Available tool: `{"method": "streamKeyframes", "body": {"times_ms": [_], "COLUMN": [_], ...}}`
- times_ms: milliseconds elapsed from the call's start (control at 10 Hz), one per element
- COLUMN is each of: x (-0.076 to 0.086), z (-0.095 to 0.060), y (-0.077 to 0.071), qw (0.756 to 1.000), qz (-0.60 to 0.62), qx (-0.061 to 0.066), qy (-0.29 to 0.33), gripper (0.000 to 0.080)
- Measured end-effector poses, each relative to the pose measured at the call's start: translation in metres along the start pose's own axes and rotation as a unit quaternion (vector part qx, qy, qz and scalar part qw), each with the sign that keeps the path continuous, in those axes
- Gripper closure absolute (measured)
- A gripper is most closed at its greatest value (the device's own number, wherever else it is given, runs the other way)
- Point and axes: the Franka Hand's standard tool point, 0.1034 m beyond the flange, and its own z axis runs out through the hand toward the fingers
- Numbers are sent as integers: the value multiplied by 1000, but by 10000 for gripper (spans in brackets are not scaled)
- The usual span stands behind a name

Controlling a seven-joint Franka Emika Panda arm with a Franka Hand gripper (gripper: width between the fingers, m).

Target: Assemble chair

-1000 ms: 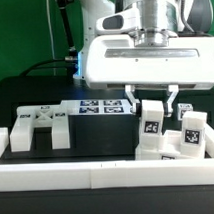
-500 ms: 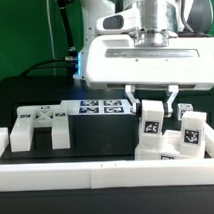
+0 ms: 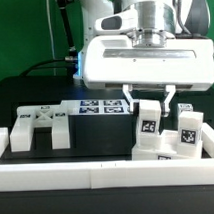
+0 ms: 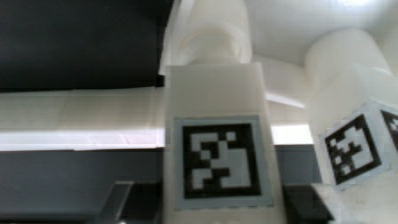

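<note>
The leg block's lower end (image 3: 147,142) stands on the white chair part beneath it in the exterior view, so the block would stay there and my gripper should open its fingers.
My gripper (image 3: 150,105) hangs over the exterior view's right side. Its jaws are closed on the sides of an upright white leg block (image 3: 148,124) with a square tag on its face. In the wrist view the same block (image 4: 214,110) fills the middle, and its tagged end sits between the fingertips of the gripper (image 4: 217,205). Another tagged chair part (image 3: 189,134) stands just right of it and shows in the wrist view too (image 4: 356,120). A notched white frame (image 3: 41,127) lies on the dark mat at the left.
The marker board (image 3: 95,107) lies flat behind the frame. A long low white border rail (image 3: 87,176) runs along the front, with a shorter one at the left end (image 3: 1,141). The arm's wide white wrist body (image 3: 144,64) hangs over the parts.
The gripper and the leg block in it have shifted slightly toward the exterior view's left. The neighbouring tagged parts have shifted left with them.
</note>
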Motion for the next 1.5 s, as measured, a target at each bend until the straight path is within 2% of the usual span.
{"method": "streamKeyframes", "body": {"times_ms": [100,300,400,500,600,700,800,1100,1500], "x": [0,1,-2,-3,-3,-4,-1,2,18], "z": [0,0,2,3,3,3,3,3,-12], "y": [4,1,1,1,1,1,3,6,8], "qw": [1000,1000,1000,1000,1000,1000,999,999,999], "qz": [4,12,9,9,9,8,7,5,5], "qx": [-1,-4,-3,-3,-3,-3,-2,-3,4], "qy": [1,-4,-19,-21,-21,-25,-32,-32,-47], "gripper": [509,509,438,438,256,256,169,150,151]}}
